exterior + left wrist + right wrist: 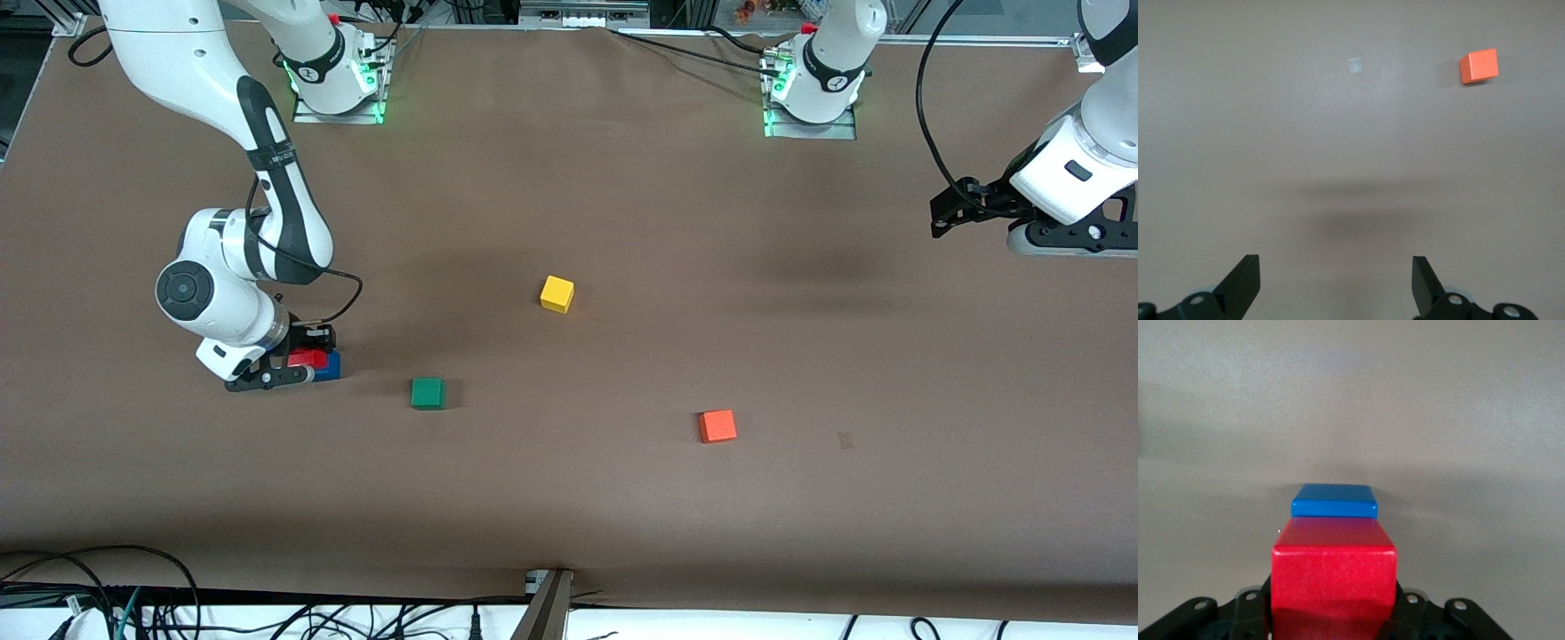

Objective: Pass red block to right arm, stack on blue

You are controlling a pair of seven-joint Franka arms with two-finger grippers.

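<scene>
I should open my right gripper now, because the red block's base (307, 363) is over the blue block's top (326, 369) and the red block would rest there.
My right gripper (298, 364) is low over the table toward the right arm's end, shut on the red block (307, 358). The blue block (331, 366) lies right beside the red block and partly under it; I cannot tell if they touch. In the right wrist view the red block (1333, 570) fills the jaws of the right gripper (1333, 603), and the top of the blue block (1334, 501) shows just past it. My left gripper (947, 213) waits in the air at the left arm's end. It is open with nothing between its fingers (1245, 277).
A green cube (428, 392) lies near the blue block, toward the table's middle. A yellow cube (556, 293) sits mid-table. An orange cube (717, 426) (1479, 65) lies nearer the front camera, with a small tape mark (1355, 65) beside it.
</scene>
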